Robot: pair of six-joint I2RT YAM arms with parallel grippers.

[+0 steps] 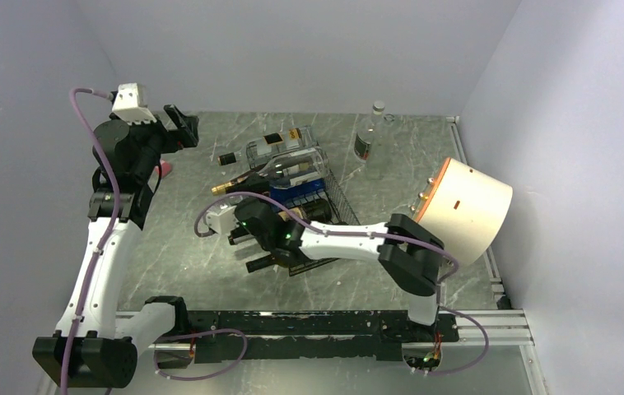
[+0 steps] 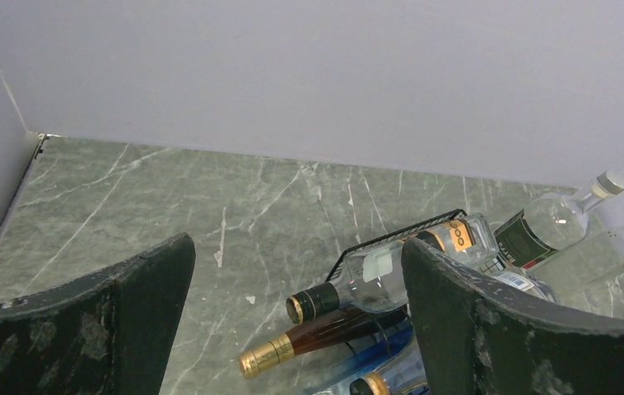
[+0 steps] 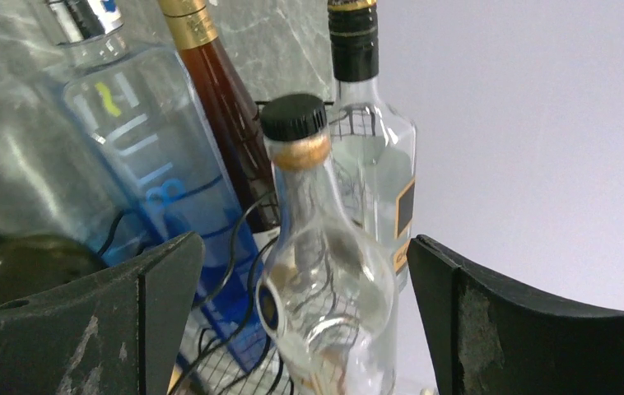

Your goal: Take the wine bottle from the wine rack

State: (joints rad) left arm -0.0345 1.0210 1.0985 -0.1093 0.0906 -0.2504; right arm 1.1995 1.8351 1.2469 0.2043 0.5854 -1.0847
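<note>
The right gripper grabs the clear black-capped bottle by its neck point(image 3: 297, 183) next, leaving the bottle's wide body free to leave the rack.
The black wire wine rack point(image 1: 337, 202) sits mid-table with several bottles lying across it. Among them are a slim brown wine bottle with gold foil point(image 1: 239, 185) point(image 2: 325, 329) point(image 3: 218, 107), a blue bottle point(image 3: 152, 164) and a dark green bottle point(image 3: 12, 267). My right gripper point(image 1: 247, 247) point(image 3: 305, 247) is open at the rack's near-left end. A clear black-capped bottle point(image 3: 325, 280) lies between its fingers with a gap on each side. My left gripper point(image 1: 187, 127) point(image 2: 296, 247) hangs open and holds nothing at the far left, well away from the rack point(image 2: 391, 239).
A cream cylinder point(image 1: 465, 210) lies at the right edge beside the right arm. A small clear bottle point(image 1: 366, 136) stands at the back, right of the rack, also in the left wrist view point(image 2: 551, 222). Something pink point(image 1: 163, 170) shows beside the left arm.
</note>
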